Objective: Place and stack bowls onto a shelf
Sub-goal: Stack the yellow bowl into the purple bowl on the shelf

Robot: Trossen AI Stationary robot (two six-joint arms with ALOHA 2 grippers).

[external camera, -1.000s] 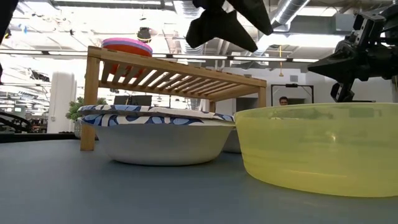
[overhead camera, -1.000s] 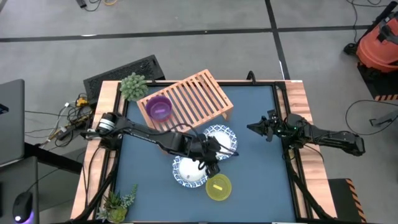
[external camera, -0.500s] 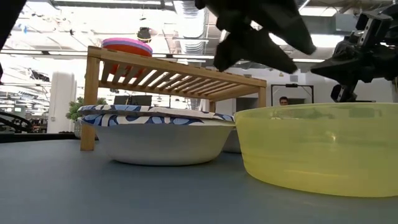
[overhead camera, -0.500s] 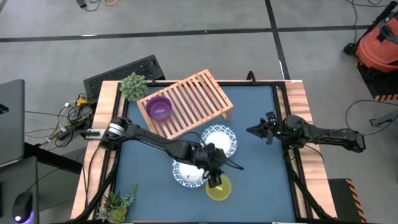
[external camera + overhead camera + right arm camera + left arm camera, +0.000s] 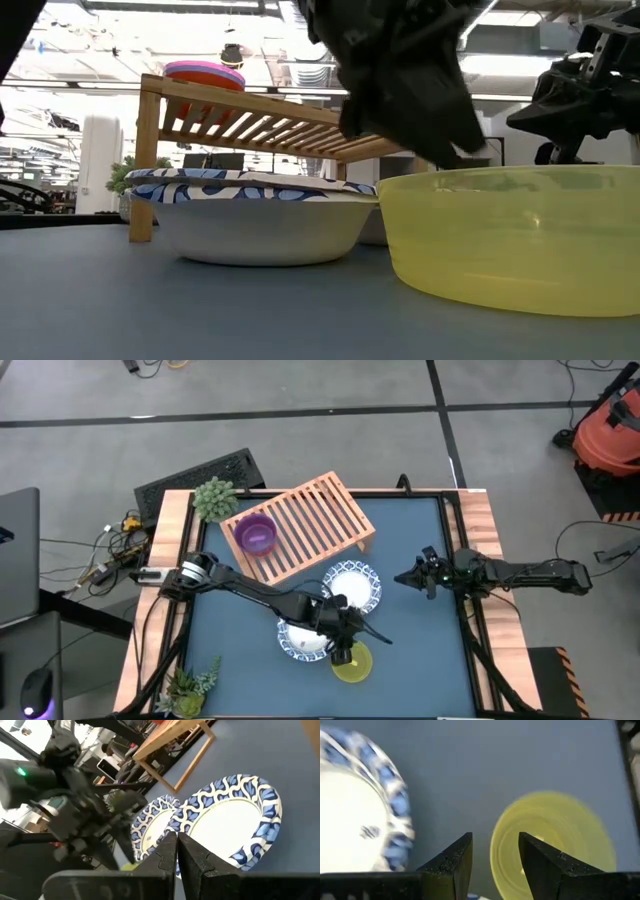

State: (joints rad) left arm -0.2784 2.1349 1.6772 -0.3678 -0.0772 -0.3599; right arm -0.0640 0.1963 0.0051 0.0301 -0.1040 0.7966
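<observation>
The yellow bowl should stack in the shelf's purple bowl, so my left gripper should grab its rim [image 5: 494, 837] next.
The yellow bowl [image 5: 352, 663] sits on the blue table near its near edge. My left gripper [image 5: 349, 649] hovers open just over its rim. In the left wrist view its fingers stand on either side of the yellow bowl's rim [image 5: 495, 845]; I see no touch. Two white bowls with blue rims [image 5: 352, 585] [image 5: 303, 637] rest on the table beside it. The light-wood shelf [image 5: 300, 525] carries a purple bowl [image 5: 256, 534], with a red one under it [image 5: 204, 72]. The cyan bowl does not show. My right gripper [image 5: 400, 578] waits shut at the table's right.
Small potted plants stand at the far-left corner [image 5: 213, 498] and the near-left corner [image 5: 190, 682]. A black keyboard-like slab [image 5: 195, 475] lies beyond the far-left edge. Bare blue table [image 5: 420, 650] lies right of the yellow bowl.
My left gripper has moved from over the far white bowl toward the table's near edge and down, and now hangs just above the yellow bowl's rim. The bowls have not moved.
</observation>
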